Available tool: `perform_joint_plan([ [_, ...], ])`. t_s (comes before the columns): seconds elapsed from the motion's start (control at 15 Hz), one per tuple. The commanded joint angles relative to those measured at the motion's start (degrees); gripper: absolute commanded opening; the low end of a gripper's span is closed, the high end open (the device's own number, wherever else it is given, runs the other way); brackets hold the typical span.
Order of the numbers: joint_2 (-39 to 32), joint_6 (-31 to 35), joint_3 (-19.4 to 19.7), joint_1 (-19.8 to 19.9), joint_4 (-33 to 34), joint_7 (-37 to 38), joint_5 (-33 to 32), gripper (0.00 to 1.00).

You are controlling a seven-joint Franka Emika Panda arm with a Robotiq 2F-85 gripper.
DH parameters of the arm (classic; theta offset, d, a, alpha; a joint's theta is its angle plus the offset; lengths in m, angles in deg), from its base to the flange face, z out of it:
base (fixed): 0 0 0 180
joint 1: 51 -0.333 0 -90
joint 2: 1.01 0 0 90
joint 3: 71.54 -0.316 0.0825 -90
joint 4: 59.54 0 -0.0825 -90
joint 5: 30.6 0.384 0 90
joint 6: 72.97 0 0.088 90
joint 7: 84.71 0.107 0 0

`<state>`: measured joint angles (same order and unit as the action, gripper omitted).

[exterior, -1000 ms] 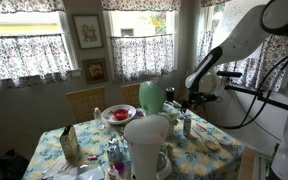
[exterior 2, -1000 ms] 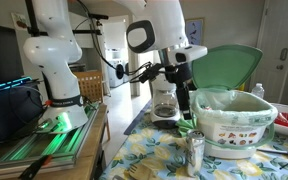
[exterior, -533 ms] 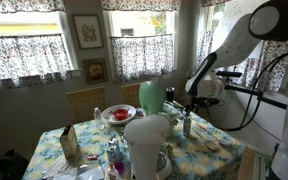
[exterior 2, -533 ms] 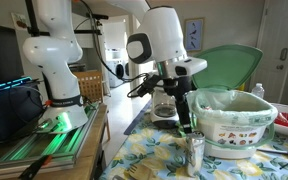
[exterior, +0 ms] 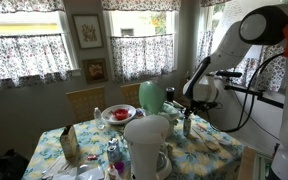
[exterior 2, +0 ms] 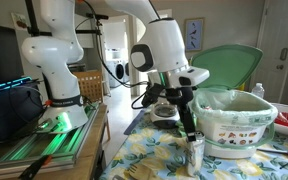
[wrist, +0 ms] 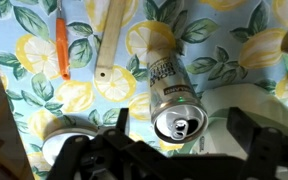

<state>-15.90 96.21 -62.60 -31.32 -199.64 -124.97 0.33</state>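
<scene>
The can's top (exterior: 187,120) (wrist: 179,121) is small and below my fingers, so it isn't time to close yet. My gripper should go about 3 cm outward and about 2 cm lower first and then close on the can.
A silver drink can (wrist: 174,95) stands upright on the lemon-print tablecloth (wrist: 44,100), its opened top facing the wrist camera. My gripper (wrist: 180,122) is open directly above it, one finger on each side of the can's top, not touching it. In an exterior view the gripper (exterior 2: 191,128) hangs just over the can (exterior 2: 196,153), next to a white tub (exterior 2: 229,125). In an exterior view the gripper (exterior: 187,112) sits over the table's far side, above the small can (exterior: 187,127).
An orange stick (wrist: 62,45) and a flat wooden stick (wrist: 111,40) lie on the cloth beyond the can. A green lid (exterior 2: 229,65) leans behind the tub. A glass coffee pot (exterior 2: 164,103), a red bowl (exterior: 117,114), a white coffee maker (exterior: 146,140) and a carton (exterior: 69,145) crowd the table.
The arm has swung toward the can and come down, so the open gripper now hangs just over the can's top. The can has not moved.
</scene>
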Motion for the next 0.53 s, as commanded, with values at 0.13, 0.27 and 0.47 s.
perform_joint_plan([
  [0.13, -5.2, 2.9, -4.3, 3.5, 4.0, -4.2, 3.1, 1.0],
  [0.27, -6.1, 3.6, -5.8, 4.5, 4.6, -4.5, 2.8, 0.97],
  [0.47, -7.1, 4.0, -7.6, 5.8, 5.4, -4.4, 2.5, 0.68],
])
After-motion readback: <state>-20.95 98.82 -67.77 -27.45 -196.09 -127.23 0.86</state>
